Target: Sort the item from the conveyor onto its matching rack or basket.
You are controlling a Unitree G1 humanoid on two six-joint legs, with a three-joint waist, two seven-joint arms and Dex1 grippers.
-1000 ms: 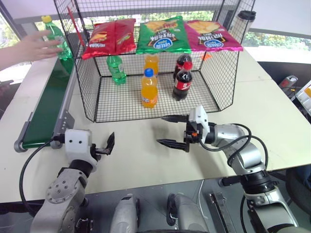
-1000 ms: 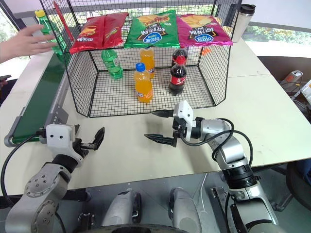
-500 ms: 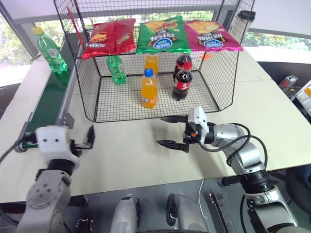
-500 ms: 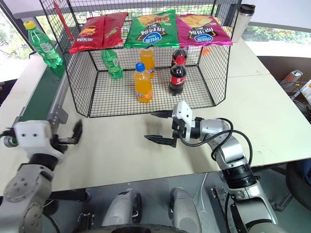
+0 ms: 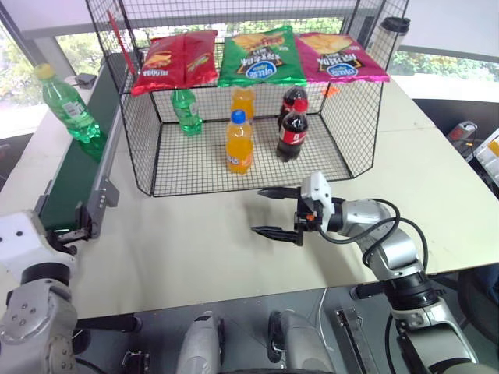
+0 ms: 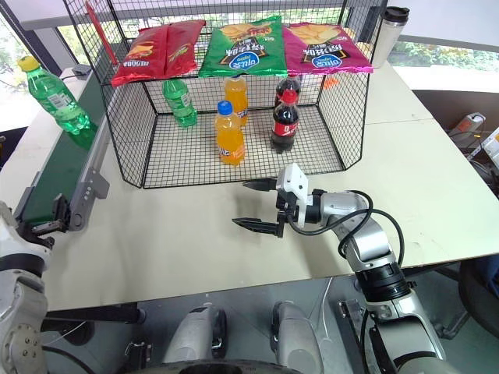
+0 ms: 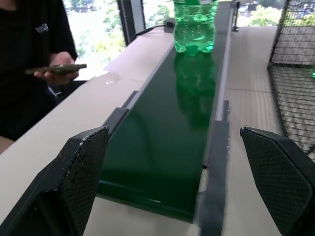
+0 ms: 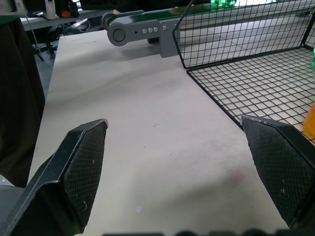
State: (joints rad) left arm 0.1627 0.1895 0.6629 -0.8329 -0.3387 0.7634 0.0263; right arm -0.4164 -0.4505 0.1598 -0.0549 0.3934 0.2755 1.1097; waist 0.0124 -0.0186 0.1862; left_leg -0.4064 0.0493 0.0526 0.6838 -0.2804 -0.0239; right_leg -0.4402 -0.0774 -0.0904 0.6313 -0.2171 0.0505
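Observation:
Green belt still shows between my left gripper's fingers and the clear-green bottle (image 5: pixel 68 109), so it is too early to close. The left gripper should move about 4 cm toward the bottle and about 1 cm up first while the belt brings the bottle closer, then close on the bottle.
The item, a clear-green bottle (image 5: pixel 68 109) with a yellow cap, stands upright on the conveyor (image 5: pixel 72 178) toward its far part, left of the black wire-mesh basket (image 5: pixel 137 148). My left gripper (image 5: pixel 78 224) is open and empty at the belt's near end, pointing along it; in the left wrist view the bottle (image 7: pixel 194 25) stands well ahead of the open fingers (image 7: pixel 86 167). In front of the basket, my right gripper (image 5: pixel 257 209) hovers open over the table, holding nothing.
Inside the basket stand a green bottle (image 5: pixel 186 111), two orange bottles (image 5: pixel 238 142) and two cola bottles (image 5: pixel 292 131); chip bags (image 5: pixel 261 56) lie on its upper shelf, above them. A person with a phone (image 7: pixel 47 69) is beyond the conveyor. A tumbler (image 6: pixel 390 33) stands far right.
The person's hand let go of the bottle and left the view. The bottle has travelled along the belt toward me. My left gripper swung left to the conveyor's near end; the right stayed still.

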